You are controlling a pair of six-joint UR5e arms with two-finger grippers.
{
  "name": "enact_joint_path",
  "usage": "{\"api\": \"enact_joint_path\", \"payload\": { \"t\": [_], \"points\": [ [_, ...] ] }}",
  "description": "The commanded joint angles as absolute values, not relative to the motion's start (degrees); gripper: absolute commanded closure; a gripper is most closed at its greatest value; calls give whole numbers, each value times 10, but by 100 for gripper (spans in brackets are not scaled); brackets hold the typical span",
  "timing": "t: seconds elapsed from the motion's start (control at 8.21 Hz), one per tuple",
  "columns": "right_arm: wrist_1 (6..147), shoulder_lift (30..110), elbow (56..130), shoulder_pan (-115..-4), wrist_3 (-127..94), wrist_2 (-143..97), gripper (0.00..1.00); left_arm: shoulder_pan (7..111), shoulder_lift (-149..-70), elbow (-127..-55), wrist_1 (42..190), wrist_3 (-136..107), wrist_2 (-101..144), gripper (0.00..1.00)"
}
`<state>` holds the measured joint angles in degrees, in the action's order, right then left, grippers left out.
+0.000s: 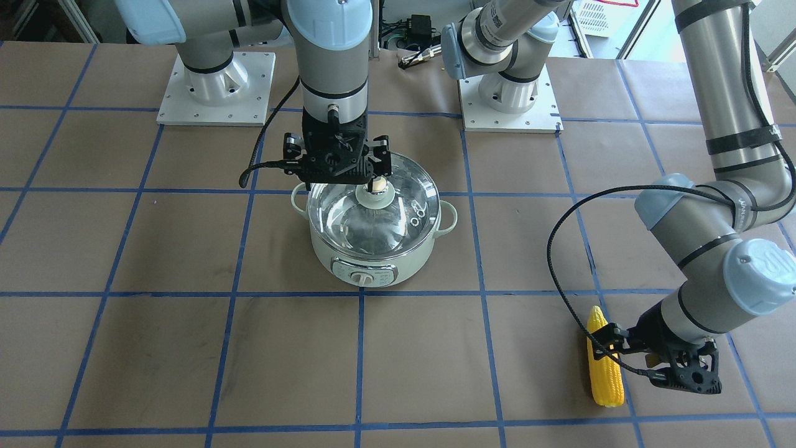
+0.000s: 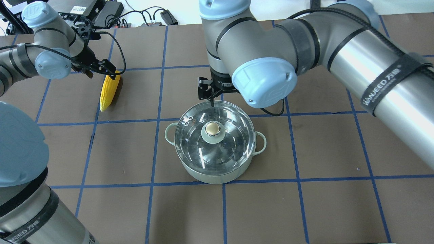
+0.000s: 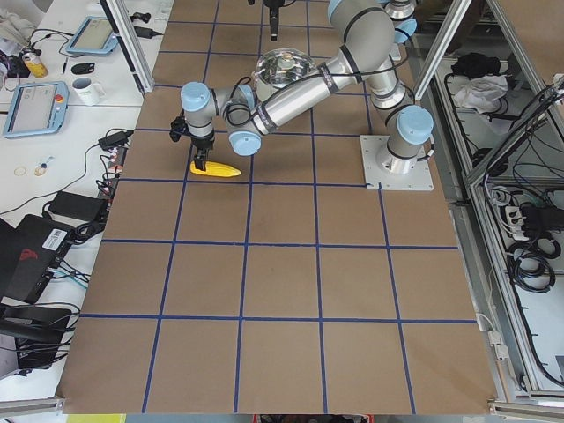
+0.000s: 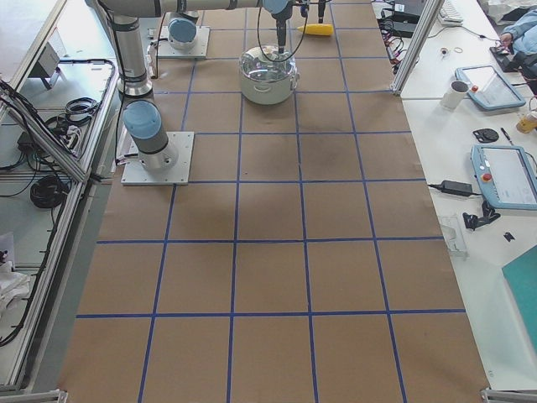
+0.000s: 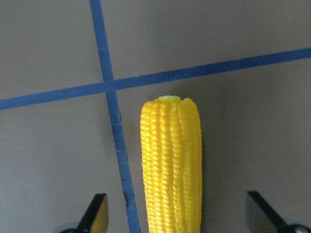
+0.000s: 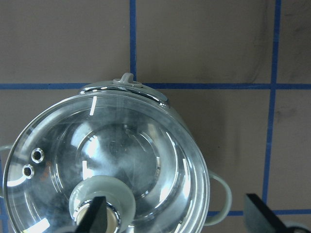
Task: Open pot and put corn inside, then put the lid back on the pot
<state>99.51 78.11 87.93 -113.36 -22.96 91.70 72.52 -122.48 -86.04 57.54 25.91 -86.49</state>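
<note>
The glass lid is too wide and smooth for my fingers. To open the pot, my right gripper will next grab the lid's narrow raised knob point(image 1: 378, 185).
The pale mint-green pot point(image 1: 367, 264) stands mid-table with the clear glass lid point(image 1: 348, 218) closed on it. The lid's gold-beige knob point(image 2: 212, 128) points up. My right gripper point(image 6: 177, 216) is open and hangs just above the lid, toward the right arm's side of the knob point(image 6: 99, 208); one finger is next to the knob. The yellow corn point(image 1: 604, 370) lies flat on the table at my far left. My left gripper point(image 5: 177, 216) is open, with a finger on each side of the corn point(image 5: 171, 160), not touching it.
Two arm base plates point(image 1: 214, 87) point(image 1: 510, 93) sit at the robot side of the table. Blue tape lines form a grid on the brown table cover. Cables and power units point(image 2: 101, 13) lie beyond the far edge.
</note>
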Motion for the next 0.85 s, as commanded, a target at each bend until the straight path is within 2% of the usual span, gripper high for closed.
{"api": "enact_joint_path", "payload": {
  "t": [0.0, 0.37, 0.61, 0.73],
  "points": [
    [1013, 759, 904, -1163, -251, 891, 0, 725, -1255, -860, 570, 266, -860, 0],
    [1008, 752, 908, -1177, -286, 892, 0, 725, -1271, -860, 571, 263, -860, 0],
    [1013, 752, 923, -1177, -287, 888, 0, 725, -1283, -855, 576, 261, -866, 96],
    [1013, 752, 929, -1177, -287, 873, 1, 725, -1281, -854, 578, 261, -867, 100]
  ]
}}
